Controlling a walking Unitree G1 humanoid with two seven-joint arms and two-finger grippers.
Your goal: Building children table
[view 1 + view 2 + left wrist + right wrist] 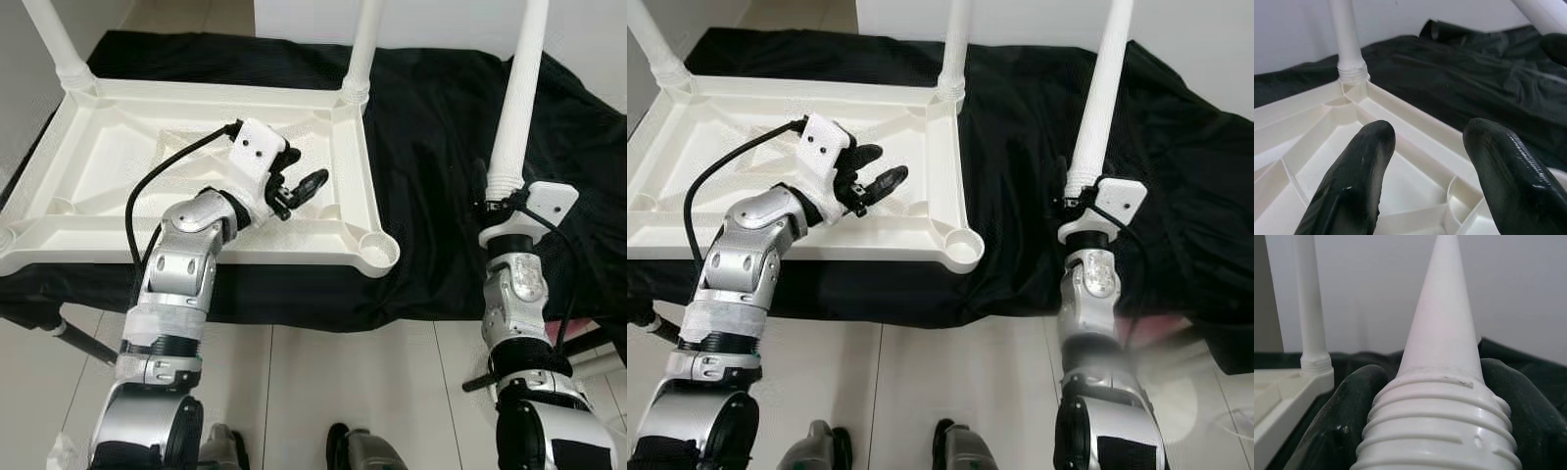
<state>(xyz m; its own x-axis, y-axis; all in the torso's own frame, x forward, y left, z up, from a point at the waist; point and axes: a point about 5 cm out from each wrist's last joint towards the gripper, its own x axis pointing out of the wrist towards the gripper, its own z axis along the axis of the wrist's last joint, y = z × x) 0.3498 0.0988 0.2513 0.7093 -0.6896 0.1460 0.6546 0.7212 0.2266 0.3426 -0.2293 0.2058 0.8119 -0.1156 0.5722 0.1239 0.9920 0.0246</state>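
Note:
The loose white leg's threaded end is already covered by my right gripper, so my left gripper will next grab the leg by its smooth body (517,96).
A white plastic tabletop (118,211) lies upside down on a black cloth, with two white legs (364,44) screwed upright into its far corners. Its near right corner socket (377,248) is empty. My left gripper (299,191) hovers open just above the tabletop's ribbed underside, nothing between its fingers (1354,181). My right gripper (502,201) is shut on the threaded end of a loose white leg (517,93), holding it tilted, its far end pointing forward over the cloth, to the right of the tabletop. In the right wrist view the leg's threads (1437,431) sit between the fingers.
The black cloth (431,117) covers the whole work surface, with bare room right of the tabletop. A white wall runs behind. The surface's front edge drops to a pale tiled floor (372,392), where my feet show.

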